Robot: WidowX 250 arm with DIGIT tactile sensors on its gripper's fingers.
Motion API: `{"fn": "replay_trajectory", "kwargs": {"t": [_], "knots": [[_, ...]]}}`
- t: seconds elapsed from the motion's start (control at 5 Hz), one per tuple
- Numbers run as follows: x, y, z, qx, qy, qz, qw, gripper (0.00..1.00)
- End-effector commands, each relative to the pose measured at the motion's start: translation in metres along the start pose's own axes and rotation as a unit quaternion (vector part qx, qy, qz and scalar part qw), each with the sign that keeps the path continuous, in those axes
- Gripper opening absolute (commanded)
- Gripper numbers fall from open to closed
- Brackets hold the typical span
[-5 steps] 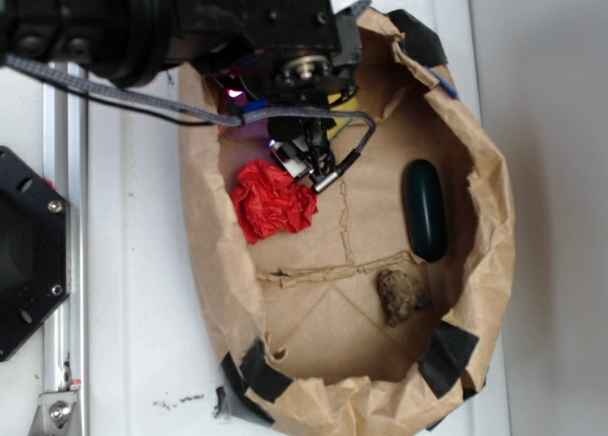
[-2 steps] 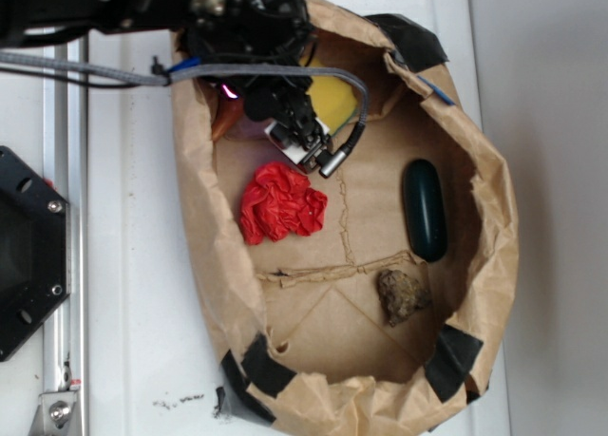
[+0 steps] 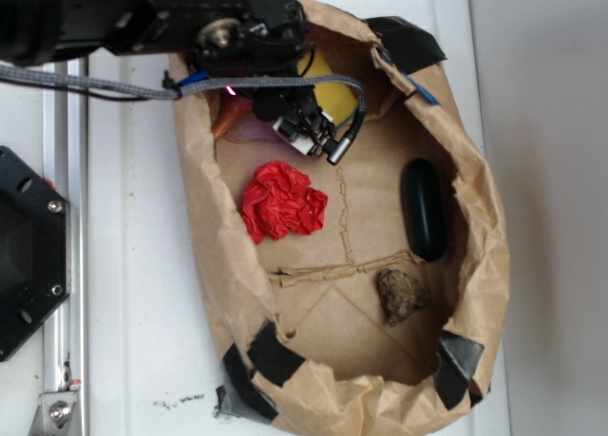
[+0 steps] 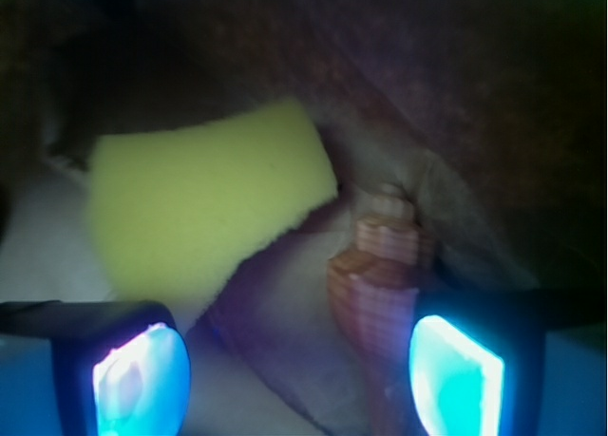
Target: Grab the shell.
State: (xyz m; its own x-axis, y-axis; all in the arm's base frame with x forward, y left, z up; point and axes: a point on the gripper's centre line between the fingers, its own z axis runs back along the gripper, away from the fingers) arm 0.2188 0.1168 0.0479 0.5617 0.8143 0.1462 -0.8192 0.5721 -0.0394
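Observation:
My gripper grabs the shell by its wide body below the whorled spire next.
The shell (image 4: 375, 286), orange-tan with ridged whorls, lies against the paper wall just inside my right pad (image 4: 456, 377). My gripper (image 4: 299, 379) is open, with the shell between the pads on the right side and clear floor on the left. In the exterior view only a bit of the shell (image 3: 228, 119) shows at the bag's top-left corner, beside my gripper (image 3: 273, 111), which is mostly hidden under the arm.
A yellow sponge (image 4: 204, 208) lies just ahead on the left, also seen as the sponge (image 3: 332, 96) in the exterior view. The brown paper bag (image 3: 204, 255) also holds a red crumpled wad (image 3: 282, 201), a dark oval object (image 3: 424, 210) and a brown rock (image 3: 401, 295).
The arm has moved toward the bag's top-left corner, uncovering the sponge and closing in on the shell. The bag's rim has shifted slightly.

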Motion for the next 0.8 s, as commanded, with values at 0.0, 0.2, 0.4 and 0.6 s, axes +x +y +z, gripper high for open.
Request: {"fn": "replay_trajectory", "kwargs": {"t": [0.0,0.2,0.4,0.6], "knots": [[0.0103,0.0062,-0.0090,0.024,-0.002,0.006,1.000,1.00],[0.0096,0.0062,-0.0111,0.023,-0.005,-0.007,1.000,1.00],[0.0086,0.0059,-0.0142,0.024,-0.007,-0.014,1.000,1.00],[0.0064,0.0063,-0.0183,0.021,-0.012,-0.041,0.999,1.00]]}}
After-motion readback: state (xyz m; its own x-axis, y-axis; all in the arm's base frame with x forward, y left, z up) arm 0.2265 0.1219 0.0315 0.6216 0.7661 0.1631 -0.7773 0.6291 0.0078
